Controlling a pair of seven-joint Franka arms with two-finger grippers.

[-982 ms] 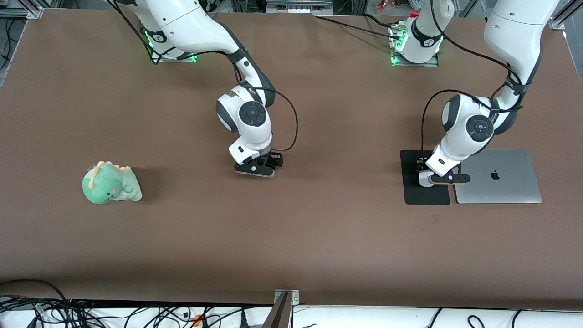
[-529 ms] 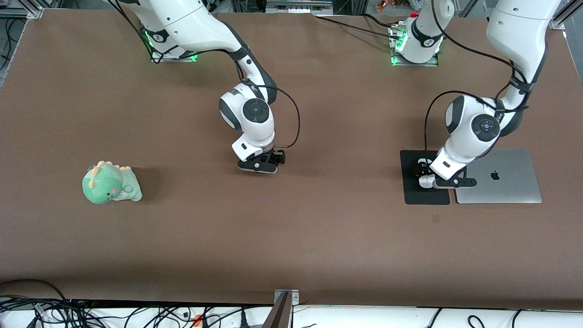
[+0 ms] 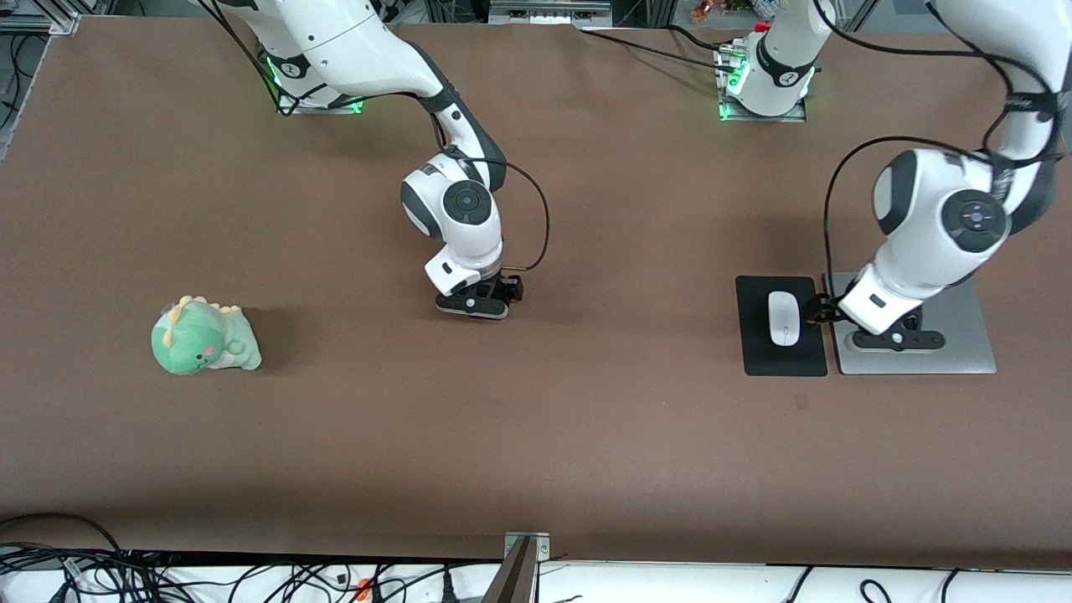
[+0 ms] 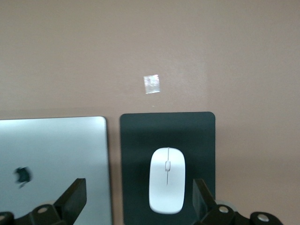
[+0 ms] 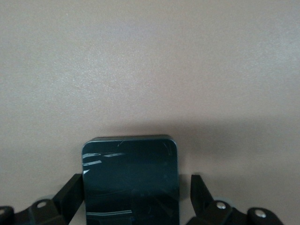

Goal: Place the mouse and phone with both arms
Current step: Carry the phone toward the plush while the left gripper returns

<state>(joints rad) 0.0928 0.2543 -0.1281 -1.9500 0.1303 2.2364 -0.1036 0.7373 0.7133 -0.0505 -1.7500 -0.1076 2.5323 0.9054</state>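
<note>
The robot's right gripper should close now, as its fingers reach down beside the edges of the black phone.
The white mouse (image 3: 785, 318) lies flat on the black mouse pad (image 3: 758, 343), toward the left arm's end of the table. It also shows in the left wrist view (image 4: 167, 179). My left gripper (image 3: 893, 339) is open and empty, raised over the closed laptop beside the pad; in its wrist view the gripper (image 4: 139, 190) has its fingers spread wide. My right gripper (image 3: 473, 306) is low over the middle of the table. In the right wrist view the black phone (image 5: 131, 180) lies on the table between the open fingers (image 5: 70, 190), with a gap on one side. The front view hides the phone.
A silver laptop (image 3: 963, 335) lies closed beside the mouse pad, also in the left wrist view (image 4: 56, 150). A green plush dinosaur (image 3: 203, 337) sits toward the right arm's end. A small tape square (image 4: 151, 84) marks the table nearer the front camera than the pad.
My left gripper let go of the mouse, rose and moved from the pad to over the laptop. The mouse now lies uncovered on the pad. My right gripper barely shifted.
</note>
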